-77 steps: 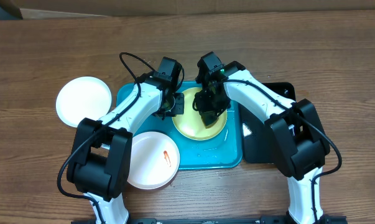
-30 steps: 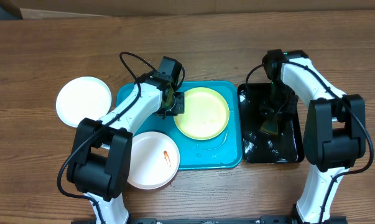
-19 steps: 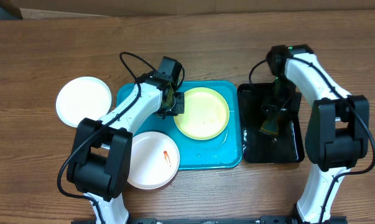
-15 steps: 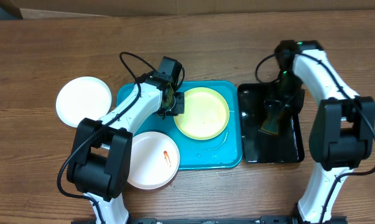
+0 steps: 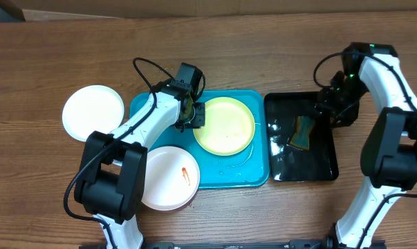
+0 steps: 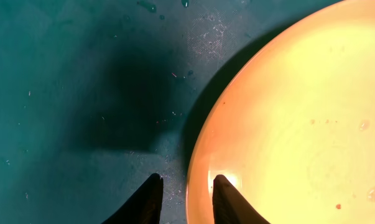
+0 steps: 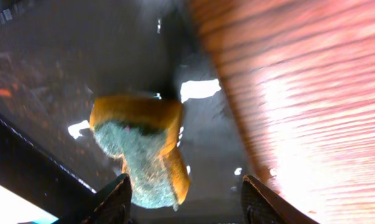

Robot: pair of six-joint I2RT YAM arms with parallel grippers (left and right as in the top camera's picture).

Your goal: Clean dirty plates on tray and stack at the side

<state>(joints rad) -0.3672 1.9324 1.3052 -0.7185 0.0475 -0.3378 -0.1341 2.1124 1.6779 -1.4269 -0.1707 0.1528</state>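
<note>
My left gripper will pinch the yellow-green plate's rim (image 5: pixel 196 128) (image 6: pixel 191 182) on the side facing the clean white plate, so the yellow-green plate's bottom stays free to stack.
A pale yellow-green plate (image 5: pixel 225 126) lies on the turquoise tray (image 5: pixel 256 173); its surface looks wet with a few tiny specks. My left gripper (image 5: pixel 196 115) sits at the plate's left rim. In the left wrist view its fingertips (image 6: pixel 151 198) straddle the rim of the plate (image 6: pixel 299 112), slightly apart, with a gap on the outer side. A white plate (image 5: pixel 168 177) with a red-orange smear overlaps the tray's front left corner. A clean-looking white plate (image 5: pixel 93 113) rests on the table to the left. My right gripper (image 5: pixel 327 109) hovers open over the black tray's far right.
A glossy black tray (image 5: pixel 319 162) stands right of the turquoise one, wet, with a yellow and green sponge (image 5: pixel 303 131) lying in it. In the right wrist view the sponge (image 7: pixel 143 149) lies below the open gripper (image 7: pixel 190 202), beside bare wood table (image 7: pixel 299 93).
My right arm carried the sponge from the yellow-green plate to the black tray, left it there and drew back toward the far right. My left arm has stayed at the plate's rim.
</note>
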